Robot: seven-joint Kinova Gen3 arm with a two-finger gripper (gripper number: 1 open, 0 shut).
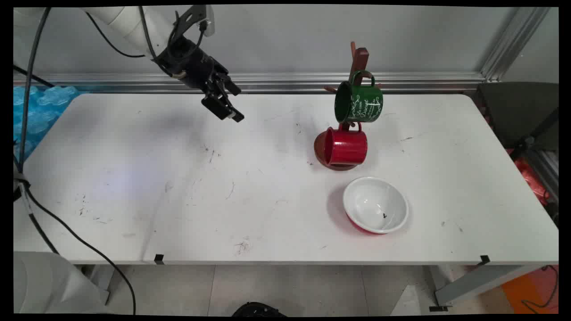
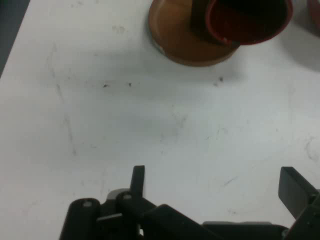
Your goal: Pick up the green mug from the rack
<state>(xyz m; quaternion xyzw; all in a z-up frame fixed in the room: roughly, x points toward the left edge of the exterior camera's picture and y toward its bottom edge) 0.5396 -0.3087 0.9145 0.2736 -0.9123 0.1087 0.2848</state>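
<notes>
The green mug will be grabbed by its rim (image 1: 337, 105) with my gripper once it reaches the mug, and the green mug's handle (image 1: 373, 79) will stay free to slip off the peg.
My gripper (image 1: 225, 104) hangs above the table's (image 1: 134, 178) far left-centre, open and holding nothing; in the hand view its fingers (image 2: 137, 177) stand wide apart over bare white tabletop (image 2: 100, 125). To its right a wooden mug tree (image 1: 358, 62) carries a green mug (image 1: 359, 102) on an upper peg and a red mug (image 1: 345, 146) lower down, over the round brown base (image 1: 319, 151). The hand view shows that base (image 2: 175, 40) and the red mug's rim (image 2: 247, 30) at the top edge. A white bowl (image 1: 375, 205) with a red outside sits in front of the tree.
Blue bubble wrap (image 1: 40, 107) lies past the table's left end. A metal rail (image 1: 290, 82) runs along the wall behind. A dark chair (image 1: 522, 111) stands beyond the right end. Black cables (image 1: 26, 133) hang at the left.
</notes>
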